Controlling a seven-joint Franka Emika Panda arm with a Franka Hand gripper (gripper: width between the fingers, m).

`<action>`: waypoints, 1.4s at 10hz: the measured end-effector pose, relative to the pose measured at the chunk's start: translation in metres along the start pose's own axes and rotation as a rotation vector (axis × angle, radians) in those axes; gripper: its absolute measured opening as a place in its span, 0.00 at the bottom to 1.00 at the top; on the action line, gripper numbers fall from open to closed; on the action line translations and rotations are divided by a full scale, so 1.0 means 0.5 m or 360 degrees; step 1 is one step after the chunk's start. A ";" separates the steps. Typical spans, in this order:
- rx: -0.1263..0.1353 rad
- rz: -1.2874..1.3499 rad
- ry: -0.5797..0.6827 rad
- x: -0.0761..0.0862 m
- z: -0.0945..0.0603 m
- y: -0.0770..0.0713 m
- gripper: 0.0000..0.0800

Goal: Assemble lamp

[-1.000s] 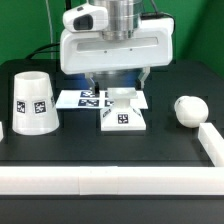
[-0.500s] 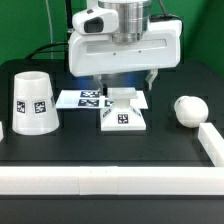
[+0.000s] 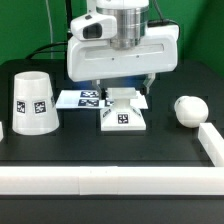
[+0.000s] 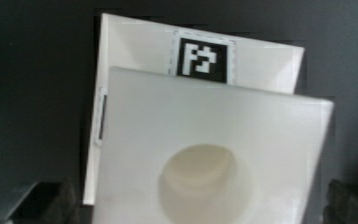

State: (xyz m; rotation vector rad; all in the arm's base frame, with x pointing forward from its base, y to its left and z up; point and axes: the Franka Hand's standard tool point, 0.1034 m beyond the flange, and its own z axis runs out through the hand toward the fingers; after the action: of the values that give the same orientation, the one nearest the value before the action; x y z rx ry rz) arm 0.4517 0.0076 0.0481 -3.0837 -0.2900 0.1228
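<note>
I should close my gripper on the lamp base now, because the gripper's fingers are on both sides of the raised step in the wrist view.
The lamp's flat square stepped base (image 3: 124, 112) lies in the middle of the black table, tag facing up. It fills the wrist view (image 4: 202, 130), with a round socket hollow in its raised step. My gripper (image 3: 123, 88) hangs just above the base's far part, open and empty. Its dark fingers (image 4: 43, 203) stand on either side of the base in the wrist view. The tapered shade (image 3: 32, 102) stands at the exterior view's left, wide end down. The round bulb (image 3: 187, 110) lies at the exterior view's right.
The marker board (image 3: 78, 98) lies flat behind the base, partly under the gripper. A white rail (image 3: 110, 177) runs along the table's front edge and turns up the right side (image 3: 211, 138). Cables and a green wall lie behind the arm.
The gripper has shifted toward the exterior view's right and a little lower, and now sits centred over the base. The lamp parts have not moved.
</note>
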 end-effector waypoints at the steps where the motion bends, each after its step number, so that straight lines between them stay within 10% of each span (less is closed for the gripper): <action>1: 0.0001 -0.0014 -0.0006 -0.002 0.004 0.001 0.87; 5: 0.0002 -0.0017 -0.0003 0.000 -0.002 0.002 0.67; 11: 0.0001 -0.0018 -0.0002 0.003 -0.002 0.002 0.67; 14: -0.0004 -0.0032 0.0047 0.107 -0.012 0.013 0.67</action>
State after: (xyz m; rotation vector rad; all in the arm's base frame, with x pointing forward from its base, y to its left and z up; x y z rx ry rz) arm 0.5056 0.0113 0.0497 -3.0813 -0.3202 0.0763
